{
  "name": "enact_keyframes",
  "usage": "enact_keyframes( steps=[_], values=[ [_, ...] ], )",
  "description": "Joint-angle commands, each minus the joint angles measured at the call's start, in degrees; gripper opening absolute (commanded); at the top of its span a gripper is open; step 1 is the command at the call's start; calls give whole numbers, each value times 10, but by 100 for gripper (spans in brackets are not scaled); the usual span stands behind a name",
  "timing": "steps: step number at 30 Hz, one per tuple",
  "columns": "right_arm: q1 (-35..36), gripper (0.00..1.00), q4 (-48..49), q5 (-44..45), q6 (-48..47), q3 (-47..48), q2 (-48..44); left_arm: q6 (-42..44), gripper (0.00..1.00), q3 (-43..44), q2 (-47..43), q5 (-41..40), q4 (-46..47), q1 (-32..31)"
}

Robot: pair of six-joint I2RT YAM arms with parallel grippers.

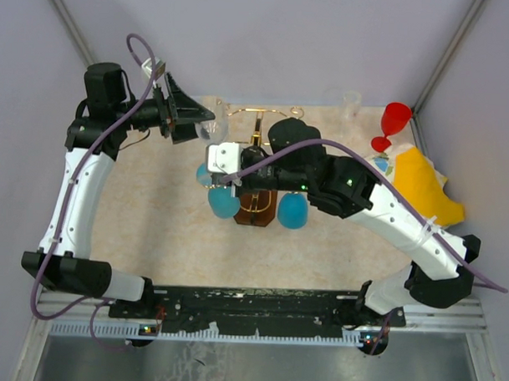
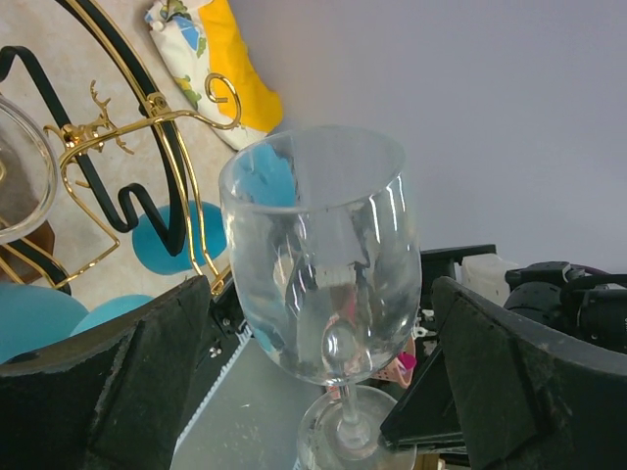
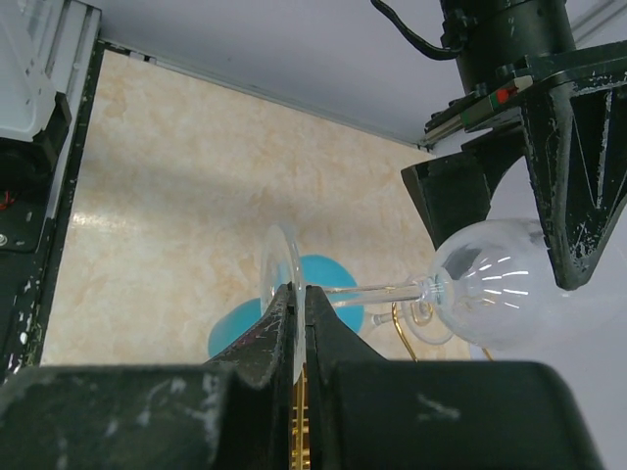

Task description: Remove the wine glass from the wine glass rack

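Observation:
My left gripper closes on the bowl next, since both fingers reach past the stem end on either side of the bowl and closing now would catch it.
A clear wine glass lies nearly level at the rear left of the gold wire rack, which stands on a dark brown base. My right gripper is shut on the rim of the glass's foot; the stem runs right to the bowl. My left gripper is open, its fingers on either side of the bowl with gaps on both sides. The rack's gold arms also show in the left wrist view.
Three blue glasses hang on the rack. A red glass and a yellow patterned bag sit at the right by the wall. A small clear glass stands at the back wall.

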Motion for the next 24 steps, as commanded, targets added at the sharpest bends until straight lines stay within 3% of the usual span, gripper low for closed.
enact_keyframes(
  steps=[1, 8, 18, 24],
  values=[
    [7, 0, 52, 1, -22, 32, -5, -18, 100, 14, -3, 20, 10, -3],
    [9, 0, 67, 3, -21, 28, -3, -41, 90, 2, -13, 26, 29, -4],
    [9, 0, 72, -6, -15, 28, 2, -54, 89, -7, -17, 30, 41, -12],
    [10, 0, 73, -18, -7, 31, 5, -59, 81, -21, -24, 32, 51, -12]
  ],
)
